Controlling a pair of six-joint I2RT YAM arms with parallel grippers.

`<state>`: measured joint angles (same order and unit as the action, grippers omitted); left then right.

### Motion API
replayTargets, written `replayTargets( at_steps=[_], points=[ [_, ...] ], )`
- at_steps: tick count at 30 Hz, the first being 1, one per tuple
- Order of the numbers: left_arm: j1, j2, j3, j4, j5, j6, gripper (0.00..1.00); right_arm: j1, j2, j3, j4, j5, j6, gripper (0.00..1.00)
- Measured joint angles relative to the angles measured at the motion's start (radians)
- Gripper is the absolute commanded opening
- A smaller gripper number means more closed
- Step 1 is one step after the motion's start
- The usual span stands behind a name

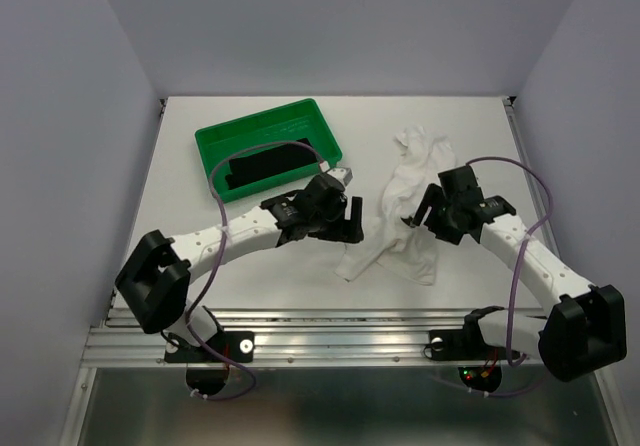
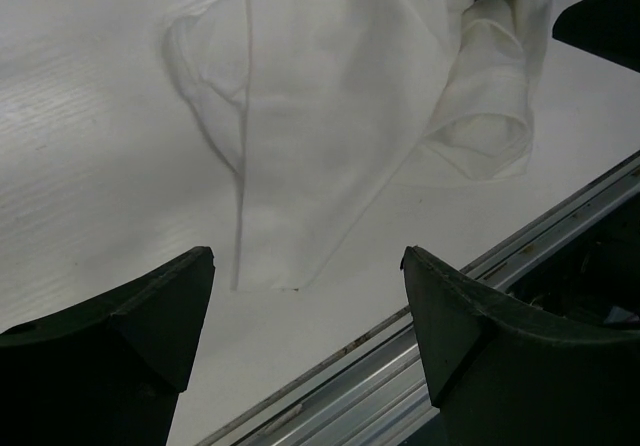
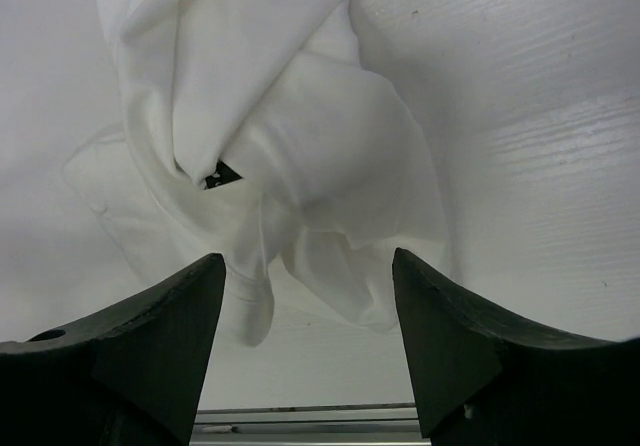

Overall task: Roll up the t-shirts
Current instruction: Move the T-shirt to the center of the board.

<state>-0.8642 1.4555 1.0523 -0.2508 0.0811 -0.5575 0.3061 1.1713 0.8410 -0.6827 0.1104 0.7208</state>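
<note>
My right gripper picks up the t-shirt by its side folds next, away from the t-shirt's end near my left gripper, to spread it for rolling.
One white t-shirt (image 1: 405, 216) lies crumpled in a long bunch on the table, right of centre. My left gripper (image 1: 352, 221) is open and empty just left of its near end. In the left wrist view the shirt (image 2: 330, 116) lies ahead of the open gripper (image 2: 308, 266), apart from it. My right gripper (image 1: 425, 206) is open and empty over the right side of the shirt. In the right wrist view the folds (image 3: 280, 146) lie between and beyond the open gripper (image 3: 308, 271).
A green tray (image 1: 255, 118) stands at the back left with a black item (image 1: 265, 164) in it. A metal rail (image 1: 330, 331) runs along the table's near edge, and shows in the left wrist view (image 2: 480, 296). Grey walls close in the left, right and back sides.
</note>
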Motion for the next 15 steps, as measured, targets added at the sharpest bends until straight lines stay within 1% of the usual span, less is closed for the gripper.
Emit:
replayTargets(
  at_steps=[1,8,11,13,15],
  points=[
    [-0.017,0.024,-0.001,0.006,-0.012,-0.011,0.86,0.000,0.002,0.000,0.003,-0.008,-0.004,0.79],
    [-0.093,0.169,-0.007,0.040,-0.077,-0.082,0.84,0.000,-0.009,-0.047,0.040,-0.053,-0.009,0.82],
    [-0.103,0.221,-0.002,0.050,-0.097,-0.092,0.77,0.000,-0.013,-0.067,0.041,-0.061,-0.009,0.82],
    [-0.106,0.270,0.012,0.054,-0.111,-0.095,0.74,0.000,-0.014,-0.071,0.040,-0.060,-0.009,0.82],
    [-0.109,0.304,0.023,0.059,-0.121,-0.095,0.69,0.000,-0.013,-0.070,0.043,-0.058,-0.010,0.82]
  ],
)
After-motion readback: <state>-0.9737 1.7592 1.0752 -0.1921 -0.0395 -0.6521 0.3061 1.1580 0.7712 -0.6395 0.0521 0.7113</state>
